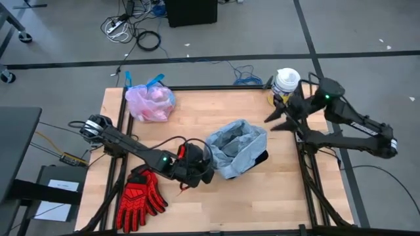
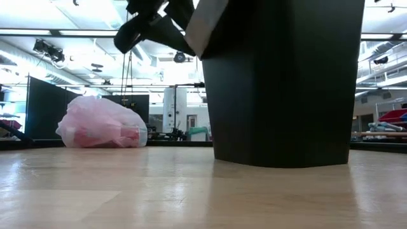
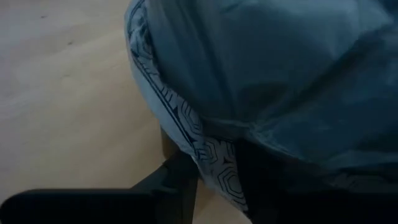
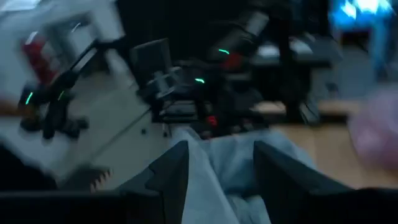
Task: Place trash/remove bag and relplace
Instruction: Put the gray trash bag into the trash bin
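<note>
I need to draw the replacement liner snug over the black bin (image 1: 262,158), so next my right gripper should grab the grey-blue bag by its folded-out hem (image 1: 260,147).
A black bin (image 2: 283,83) stands mid-table, partly lined with the grey-blue bag (image 1: 236,145), whose hem is over only part of the rim, the near right side still bare. My left gripper (image 1: 200,174) is at the bin's left side, just below the rim, fingers apart; the liner's patterned hem (image 3: 208,152) hangs beside one finger (image 3: 177,183). My right gripper (image 1: 277,120) is raised over the table's far right, open and empty, pointing toward the bin. The tied pink bag (image 1: 151,103) rests on the table at the far left, and something red inside shows through it (image 2: 130,133). My left gripper stands at the liner's hem, coming at the bin from the table's left and slanting down. Whether a finger touches the hem, I cannot tell.
A yellow tub with a white lid (image 1: 285,82) sits at the far right corner, close behind my right arm. Red gloves (image 1: 140,196) lie at the near left. Bare wood lies between the bin and the near edge.
</note>
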You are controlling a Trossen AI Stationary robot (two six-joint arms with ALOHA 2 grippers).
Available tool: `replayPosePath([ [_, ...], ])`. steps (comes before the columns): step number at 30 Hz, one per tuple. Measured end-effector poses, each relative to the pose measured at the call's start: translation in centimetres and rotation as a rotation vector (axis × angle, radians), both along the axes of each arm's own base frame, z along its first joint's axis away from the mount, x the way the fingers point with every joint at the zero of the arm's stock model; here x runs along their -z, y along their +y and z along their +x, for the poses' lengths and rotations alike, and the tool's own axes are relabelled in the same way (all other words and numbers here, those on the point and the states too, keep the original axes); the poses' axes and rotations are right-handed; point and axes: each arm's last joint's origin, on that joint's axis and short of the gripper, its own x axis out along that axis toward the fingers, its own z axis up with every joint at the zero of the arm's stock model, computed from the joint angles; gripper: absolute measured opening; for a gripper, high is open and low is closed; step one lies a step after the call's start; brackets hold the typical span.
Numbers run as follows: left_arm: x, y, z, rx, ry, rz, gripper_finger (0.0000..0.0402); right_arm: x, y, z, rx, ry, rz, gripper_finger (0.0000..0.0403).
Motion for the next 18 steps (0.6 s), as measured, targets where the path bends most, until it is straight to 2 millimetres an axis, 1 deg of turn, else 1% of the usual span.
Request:
replayPosePath([
  [3, 0.6, -0.1, 0.2, 0.005, 0.018, -0.001, 0.0117, -0.6, 0.4, 1.0, -0.026, -0.115, -0.137, 0.0167],
  [5, 1.0, -0.2, 0.3, 0.018, 0.036, -0.015, 0.0117, -0.3, 0.4, 1.9, -0.029, -0.121, -0.165, 0.0168],
  [9, 1.1, -0.1, 0.4, 0.006, 0.038, -0.042, 0.0117, 1.4, 0.2, 4.9, -0.098, -0.019, -0.133, 0.0175],
  [12, 1.3, 0.3, 0.3, -0.045, 0.035, -0.12, 0.0117, 3.0, 0.0, 7.2, -0.162, 0.068, -0.1, 0.0178],
  [15, 1.4, 0.4, 0.5, -0.036, 0.044, -0.177, 0.0117, 4.0, 0.3, 9.0, -0.252, 0.123, -0.079, 0.0177],
  [18, 1.4, 0.3, 0.4, -0.033, 0.048, -0.19, 0.0117, 4.8, 1.0, 10.1, -0.309, 0.145, -0.09, 0.0173],
])
